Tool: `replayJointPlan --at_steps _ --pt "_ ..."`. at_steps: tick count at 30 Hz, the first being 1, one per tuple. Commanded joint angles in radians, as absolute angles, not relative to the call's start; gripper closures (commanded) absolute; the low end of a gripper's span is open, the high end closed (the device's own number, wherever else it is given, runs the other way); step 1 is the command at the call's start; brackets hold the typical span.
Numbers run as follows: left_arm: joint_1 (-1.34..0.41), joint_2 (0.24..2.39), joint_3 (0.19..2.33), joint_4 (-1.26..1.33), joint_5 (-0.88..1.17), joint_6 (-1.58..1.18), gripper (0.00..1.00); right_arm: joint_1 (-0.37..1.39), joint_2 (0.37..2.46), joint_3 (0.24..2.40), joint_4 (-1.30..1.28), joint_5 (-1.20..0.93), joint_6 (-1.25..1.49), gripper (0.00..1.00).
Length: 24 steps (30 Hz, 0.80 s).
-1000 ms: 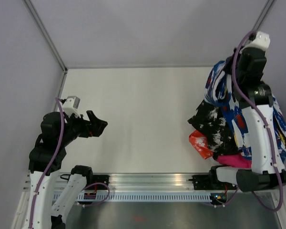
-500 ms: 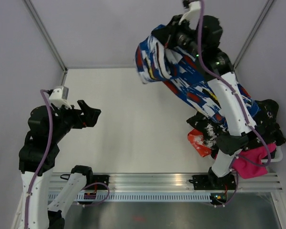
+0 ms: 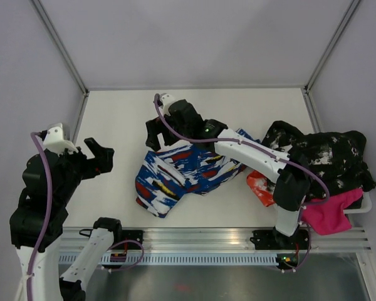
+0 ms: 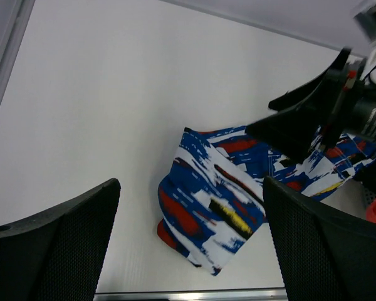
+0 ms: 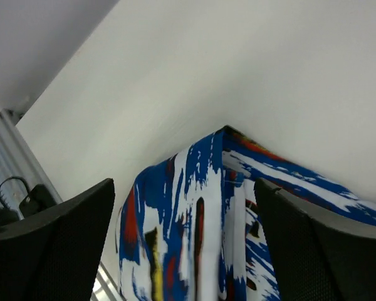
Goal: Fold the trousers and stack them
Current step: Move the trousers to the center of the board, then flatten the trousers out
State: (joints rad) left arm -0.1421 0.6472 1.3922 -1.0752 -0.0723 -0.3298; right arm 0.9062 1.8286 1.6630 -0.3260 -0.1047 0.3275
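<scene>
My left gripper should grab the bunched section's overlapping inner fold (image 3: 174,172) (image 4: 234,175) next, so that the trousers can be spread out for folding.
The trousers (image 3: 188,172), royal blue with white, red, black and yellow splashes, lie crumpled on the middle of the table. My right gripper (image 3: 165,139) hovers open over their far left corner, holding nothing. In the right wrist view the cloth (image 5: 200,232) lies below the gap of the gripper (image 5: 185,244), between its spread fingers. My left gripper (image 3: 101,157) stands open at the left, apart from the trousers. In its wrist view the gripper (image 4: 191,244) frames the bundle (image 4: 219,207) on the table, with the right gripper (image 4: 313,119) above it.
A pile of clothes sits at the right edge: a black garment with white speckles (image 3: 319,157), a pink one (image 3: 329,216) and an orange-red one (image 3: 260,185). A metal rail (image 3: 194,238) runs along the near edge. Grey walls enclose the table.
The right arm lifted the trousers off the right-hand pile, swung them over to the table's middle and opened, letting them drop. The left arm shifted slightly left.
</scene>
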Motion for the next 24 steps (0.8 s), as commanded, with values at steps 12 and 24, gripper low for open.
replayJointPlan --at_steps 12,24 --pt "-0.141 0.690 1.074 -0.924 0.308 -0.425 0.02 0.513 1.470 1.671 -0.558 0.380 0.305 0.02" --pt "-0.556 0.942 1.046 -0.819 -0.022 -0.477 0.06 0.325 1.534 1.253 -0.341 0.239 0.330 0.02"
